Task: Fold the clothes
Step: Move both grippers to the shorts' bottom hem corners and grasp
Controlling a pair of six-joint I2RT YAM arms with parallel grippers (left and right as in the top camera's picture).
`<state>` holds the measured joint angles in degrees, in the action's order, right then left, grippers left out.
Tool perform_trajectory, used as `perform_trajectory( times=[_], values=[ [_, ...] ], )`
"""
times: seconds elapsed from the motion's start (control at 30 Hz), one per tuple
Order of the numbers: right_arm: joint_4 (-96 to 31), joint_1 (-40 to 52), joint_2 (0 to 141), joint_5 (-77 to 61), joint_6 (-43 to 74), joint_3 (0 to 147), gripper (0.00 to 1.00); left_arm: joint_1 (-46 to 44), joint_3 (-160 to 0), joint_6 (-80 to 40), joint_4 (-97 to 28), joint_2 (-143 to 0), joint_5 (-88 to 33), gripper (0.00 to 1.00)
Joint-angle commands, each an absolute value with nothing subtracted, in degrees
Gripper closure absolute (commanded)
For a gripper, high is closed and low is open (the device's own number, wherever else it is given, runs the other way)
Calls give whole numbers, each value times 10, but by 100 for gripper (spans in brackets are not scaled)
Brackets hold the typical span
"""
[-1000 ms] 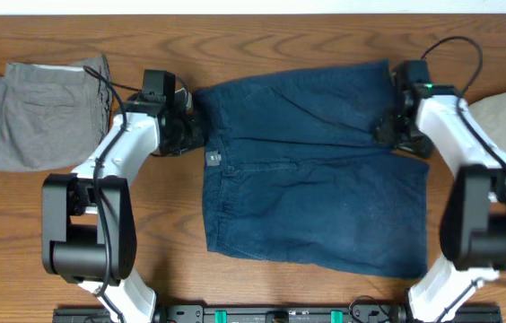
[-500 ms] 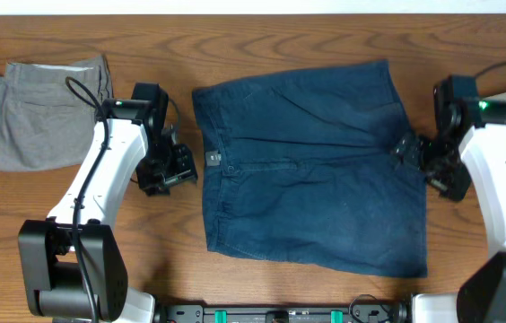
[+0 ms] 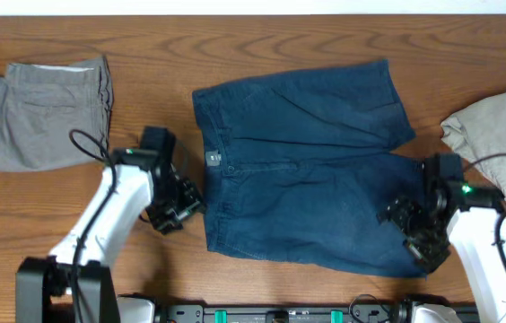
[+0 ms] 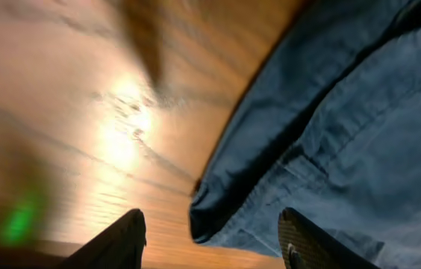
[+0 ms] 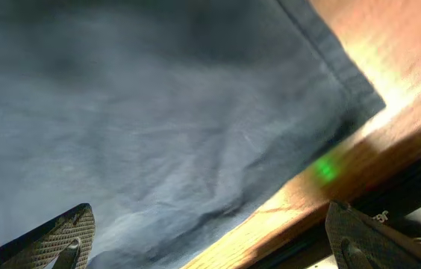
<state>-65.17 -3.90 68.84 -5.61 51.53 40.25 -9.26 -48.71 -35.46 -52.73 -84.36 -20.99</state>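
I should next pick up the dark navy shorts with my left gripper by the waistband's near corner to fold the near leg over the far one.
The clothes (image 3: pixel 311 170) are dark navy shorts lying flat in the middle of the table, waistband to the left and both legs to the right. My left gripper (image 3: pixel 176 210) hangs open just left of the waistband's near corner. In the left wrist view that corner (image 4: pixel 218 213) sits between the fingers (image 4: pixel 125 239), untouched. Over the near leg's hem at the lower right, my right gripper (image 3: pixel 410 231) stands wide open. The right wrist view shows blue cloth (image 5: pixel 158 127) and the table's front edge under its spread fingers (image 5: pixel 65 239), which hold nothing.
Folded light grey shorts (image 3: pixel 47 112) lie at the far left. A pale beige garment (image 3: pixel 495 130) lies at the right edge, close behind the right arm. The table's front edge (image 5: pixel 322 194) and a black rail (image 3: pixel 280 314) run just below the shorts.
Both arms have swung from the shorts' far corners toward the near side. The left gripper has opened wider, and neither gripper holds the cloth now.
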Motion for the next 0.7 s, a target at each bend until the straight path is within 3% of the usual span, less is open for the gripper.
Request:
perform_trajectory(
  times=[0.0, 0.17, 0.67],
  values=[
    [-644, -44, 677, -58, 570, 374, 3, -126, -460, -441, -522, -834, -221, 41],
    [-636, -44, 677, -59, 604, 351, 3, -178, -426, -556, -502, -834, -248, 42],
    [-636, -44, 677, -61, 608, 347, 4, -243, -391, -683, -457, -835, -221, 42]
  ],
)
